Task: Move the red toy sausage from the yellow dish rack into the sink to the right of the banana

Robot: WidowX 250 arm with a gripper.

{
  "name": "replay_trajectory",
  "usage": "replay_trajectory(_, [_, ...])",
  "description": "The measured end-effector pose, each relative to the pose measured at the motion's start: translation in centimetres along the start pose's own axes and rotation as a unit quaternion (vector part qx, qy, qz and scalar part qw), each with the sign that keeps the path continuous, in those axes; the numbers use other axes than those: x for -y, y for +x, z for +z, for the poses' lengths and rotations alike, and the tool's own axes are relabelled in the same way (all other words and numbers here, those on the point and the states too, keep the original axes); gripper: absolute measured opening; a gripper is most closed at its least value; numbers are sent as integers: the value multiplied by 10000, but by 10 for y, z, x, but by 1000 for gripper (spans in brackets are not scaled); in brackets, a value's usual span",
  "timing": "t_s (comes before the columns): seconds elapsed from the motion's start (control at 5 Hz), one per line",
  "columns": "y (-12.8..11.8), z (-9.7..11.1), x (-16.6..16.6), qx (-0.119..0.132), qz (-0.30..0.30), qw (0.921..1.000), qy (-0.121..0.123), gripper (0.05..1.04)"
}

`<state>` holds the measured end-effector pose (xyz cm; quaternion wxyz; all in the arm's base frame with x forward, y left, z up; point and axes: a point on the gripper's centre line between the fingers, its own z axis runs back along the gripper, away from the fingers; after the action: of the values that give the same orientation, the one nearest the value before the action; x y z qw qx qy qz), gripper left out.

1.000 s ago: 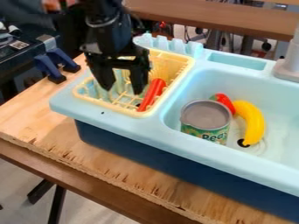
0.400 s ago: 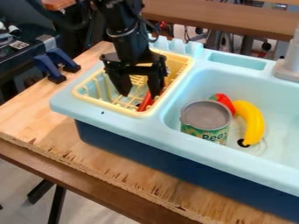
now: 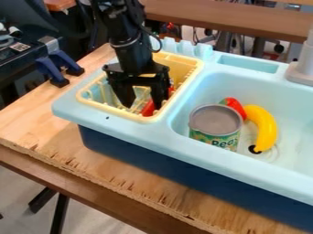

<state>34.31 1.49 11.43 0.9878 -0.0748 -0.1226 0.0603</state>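
I should next grab the red object's end to move the object from the yellow dish rack into the light blue sink.
The black gripper (image 3: pixel 143 106) hangs down inside the yellow dish rack (image 3: pixel 116 111), its two fingers spread apart. A red object (image 3: pixel 148 109) lies in the rack beside the right finger, which partly hides it; whether they touch I cannot tell. To the right, in the light blue sink (image 3: pixel 202 87), a can with a green label (image 3: pixel 215 124) stands upright. Behind the can is a red item (image 3: pixel 233 106), and a yellow banana (image 3: pixel 263 128) lies beside it at the can's right.
The sink's raised rim (image 3: pixel 183 148) runs between the rack and the basin and along the front. A grey faucet (image 3: pixel 303 64) rises at the right. Blue clamps (image 3: pixel 56 68) sit at the wooden table's (image 3: pixel 36 119) left edge.
The gripper has moved right and down into the rack, over part of the red object. The items in the sink have stayed where they were.
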Motion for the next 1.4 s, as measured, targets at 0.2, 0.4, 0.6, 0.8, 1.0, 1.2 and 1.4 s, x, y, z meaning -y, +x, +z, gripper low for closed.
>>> replay_trajectory(0.2, [0,-8,-4,-97,52,9999,-47,1003])
replay_trajectory(0.4, [2,-14,-8,-116,73,9998,-111,1002])
replay_trajectory(0.6, [8,-17,-4,-102,35,9998,-162,951])
replay_trajectory(0.8, [9,-19,4,-180,-135,9995,-237,789])
replay_trajectory(1.0, [13,-18,12,-140,-262,9991,-299,614])
replay_trajectory(1.2, [12,-17,19,-172,-339,9986,-360,559])
replay_trajectory(1.4, [12,-2,30,-207,-641,9975,-197,559])
